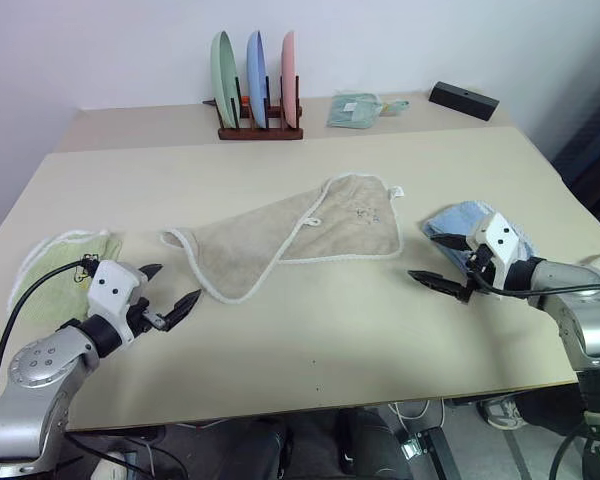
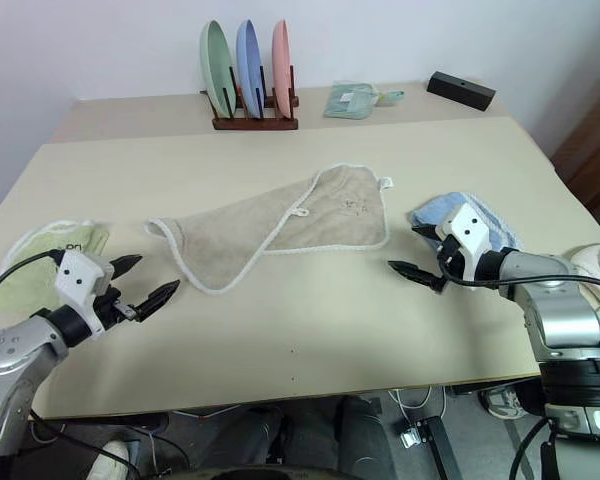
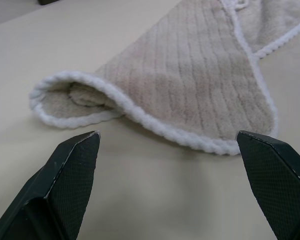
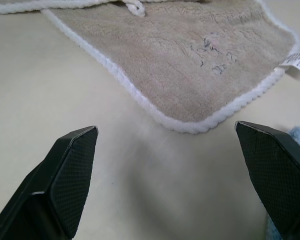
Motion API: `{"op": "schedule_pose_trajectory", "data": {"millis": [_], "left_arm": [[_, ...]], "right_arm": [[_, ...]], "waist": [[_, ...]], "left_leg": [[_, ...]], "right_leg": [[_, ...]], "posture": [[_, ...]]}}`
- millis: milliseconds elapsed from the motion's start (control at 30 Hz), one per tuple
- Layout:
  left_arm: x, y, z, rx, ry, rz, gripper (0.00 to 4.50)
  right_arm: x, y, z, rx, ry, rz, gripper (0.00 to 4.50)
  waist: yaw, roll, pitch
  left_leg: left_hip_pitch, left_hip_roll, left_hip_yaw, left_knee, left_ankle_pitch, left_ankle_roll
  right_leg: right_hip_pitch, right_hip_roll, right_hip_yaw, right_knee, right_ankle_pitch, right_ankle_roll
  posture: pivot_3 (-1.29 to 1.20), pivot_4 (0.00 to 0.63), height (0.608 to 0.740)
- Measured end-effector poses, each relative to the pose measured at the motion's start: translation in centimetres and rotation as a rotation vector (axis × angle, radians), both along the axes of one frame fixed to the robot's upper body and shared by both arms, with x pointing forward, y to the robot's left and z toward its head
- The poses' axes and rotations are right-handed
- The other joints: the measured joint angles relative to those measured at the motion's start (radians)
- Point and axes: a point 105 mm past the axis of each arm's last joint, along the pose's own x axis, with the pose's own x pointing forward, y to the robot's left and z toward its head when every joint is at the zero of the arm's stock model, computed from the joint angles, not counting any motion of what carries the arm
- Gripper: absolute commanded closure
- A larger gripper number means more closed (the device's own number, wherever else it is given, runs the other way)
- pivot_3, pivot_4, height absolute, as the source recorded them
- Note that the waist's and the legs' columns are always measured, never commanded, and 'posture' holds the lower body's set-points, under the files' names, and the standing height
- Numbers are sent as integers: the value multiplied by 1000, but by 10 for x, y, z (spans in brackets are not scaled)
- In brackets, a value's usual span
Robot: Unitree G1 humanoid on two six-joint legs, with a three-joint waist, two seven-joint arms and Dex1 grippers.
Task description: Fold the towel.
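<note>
My left gripper reaches the towel and pinches the towel's loose hem corner point(image 1: 236, 297) next, since its raised white edging point(image 1: 196, 268) lifts off the table while the towel's middle lies flat.
The towel point(image 1: 300, 235) is a beige terry cloth with white piped edging, lying partly folded over itself in the middle of the table. A small white loop point(image 1: 314, 221) and faint embroidery point(image 4: 212, 55) show on it. My left gripper point(image 1: 170, 290) hovers open just short of the towel's rolled left end point(image 3: 75, 97), apart from it. My right gripper point(image 1: 438, 262) stands open to the right of the towel's near right corner point(image 4: 190, 122), with nothing between its fingers.
A light green towel point(image 1: 65, 265) lies at the table's left edge, beside my left arm. A light blue folded towel point(image 1: 465, 222) sits under my right wrist. At the back stand a plate rack point(image 1: 258, 95), a small green cloth point(image 1: 355, 108) and a black box point(image 1: 464, 100).
</note>
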Motion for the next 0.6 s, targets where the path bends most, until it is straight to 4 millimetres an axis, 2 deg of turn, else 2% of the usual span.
{"op": "schedule_pose_trajectory", "data": {"millis": [467, 600], "left_arm": [[-1, -8, 3, 7, 3, -19, 59], [5, -13, 11, 23, -3, -54, 59]], "right_arm": [[5, 19, 3, 20, -28, 31, 0], [8, 28, 5, 42, -50, 37, 0]], "waist": [[1, 0, 0], [2, 0, 0]], "left_leg": [[0, 0, 0, 0, 0, 0], [0, 0, 0, 0, 0, 0]], "right_leg": [[0, 0, 0, 0, 0, 0], [0, 0, 0, 0, 0, 0]], "posture": [[0, 150, 740], [0, 150, 740]]}}
